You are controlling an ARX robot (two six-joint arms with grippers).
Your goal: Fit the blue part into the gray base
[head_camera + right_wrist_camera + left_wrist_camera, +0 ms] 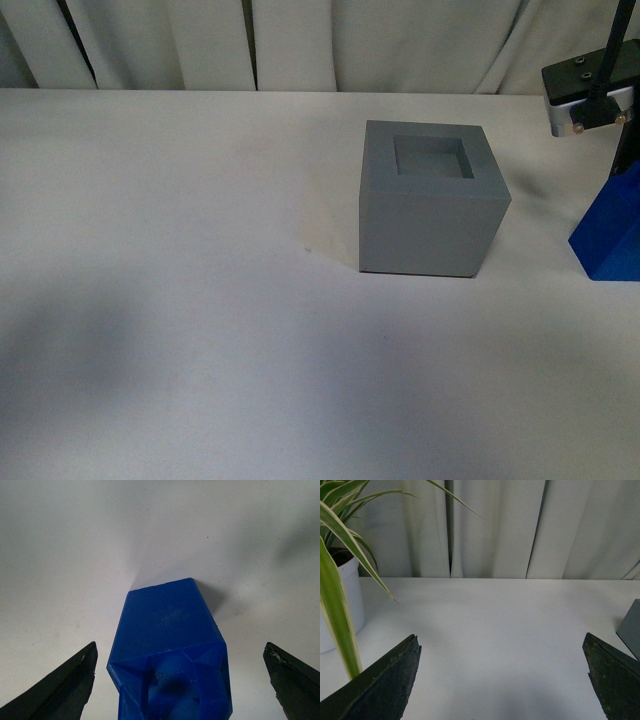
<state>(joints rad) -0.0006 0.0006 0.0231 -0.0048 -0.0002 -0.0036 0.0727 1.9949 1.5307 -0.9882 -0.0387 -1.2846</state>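
Note:
My right gripper grabs the opposite sides of the blue part's body next, to insert it into the gray base.
The gray base [432, 205] stands on the white table right of centre, its square recess facing up and empty. The blue part [610, 235] stands on the table to the right of the base, cut off by the picture's edge. My right gripper [180, 647] is open and straddles the blue part [165, 620] from above, with its fingers wide of both sides and not touching. The right wrist [588, 95] shows above the blue part. My left gripper [500, 637] is open and empty over bare table. A corner of the gray base [632, 627] shows beside it.
A potted plant in a white pot [337, 600] with long striped leaves stands near the left gripper. A pale curtain [300, 40] hangs along the table's far edge.

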